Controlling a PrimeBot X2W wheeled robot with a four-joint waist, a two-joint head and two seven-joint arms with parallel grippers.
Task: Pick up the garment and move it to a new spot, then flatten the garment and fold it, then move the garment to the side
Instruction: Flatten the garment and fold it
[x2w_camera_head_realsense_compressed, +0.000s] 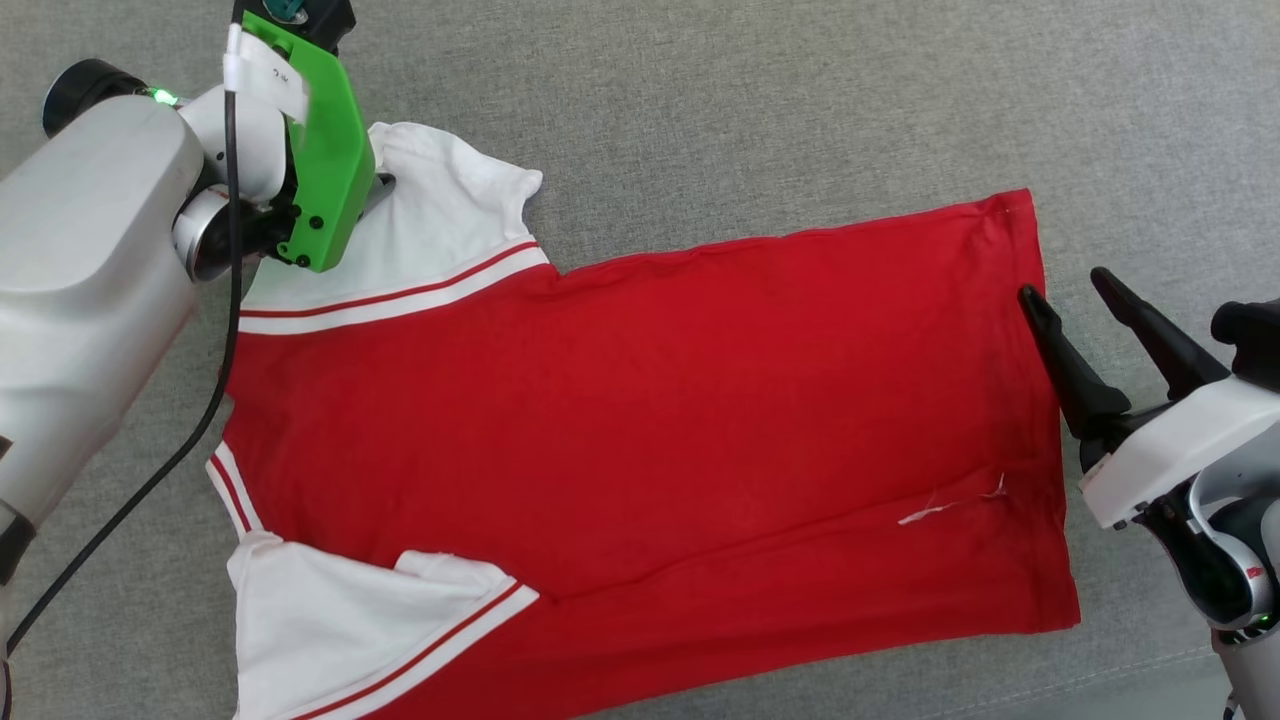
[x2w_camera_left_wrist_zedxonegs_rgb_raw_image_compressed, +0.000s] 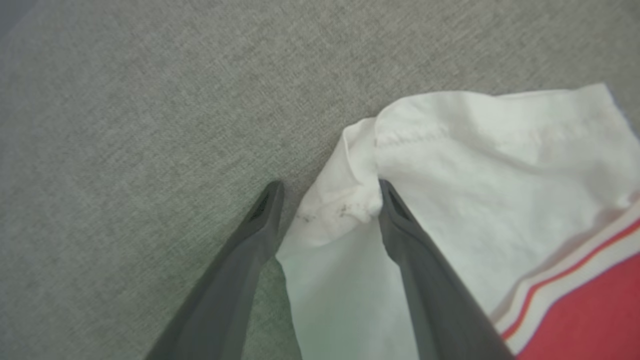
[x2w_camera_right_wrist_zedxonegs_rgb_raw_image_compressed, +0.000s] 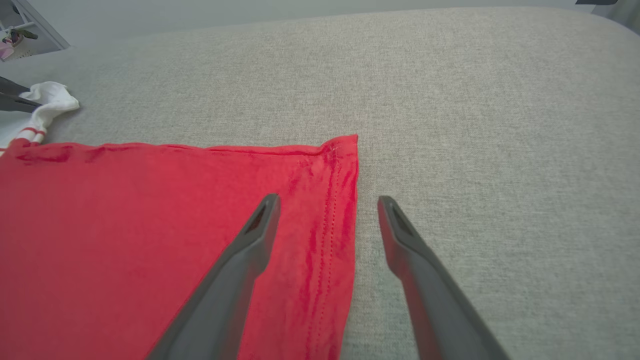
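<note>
I should pinch the garment next with my left gripper by the bunched fold at its sleeve edge (x2w_camera_left_wrist_zedxonegs_rgb_raw_image_compressed: 343, 207). That fold stands up while the red body lies flat.
The garment (x2w_camera_head_realsense_compressed: 640, 400) lies spread flat on the grey cloth surface, red side up with no print showing. Its white sleeves are at the left and its hem at the right. My left gripper (x2w_camera_left_wrist_zedxonegs_rgb_raw_image_compressed: 328, 192) is open at the far white sleeve (x2w_camera_left_wrist_zedxonegs_rgb_raw_image_compressed: 500, 165). A bunched fold of the sleeve's edge sits between its fingers, touching the right one. In the head view a green bracket (x2w_camera_head_realsense_compressed: 325, 150) covers those fingers. My right gripper (x2w_camera_head_realsense_compressed: 1062, 288) is open at the far hem corner. The hem (x2w_camera_right_wrist_zedxonegs_rgb_raw_image_compressed: 345, 210) runs between its fingers: the left fingertip is over red cloth, the right over bare surface.
The grey padded surface (x2w_camera_head_realsense_compressed: 760, 110) stretches beyond the garment on the far side and to the right. A seam (x2w_camera_head_realsense_compressed: 1130, 672) runs near its lower right edge. A black cable (x2w_camera_head_realsense_compressed: 215, 400) hangs from my left arm over the collar end. The near sleeve (x2w_camera_head_realsense_compressed: 330, 630) lies partly folded.
</note>
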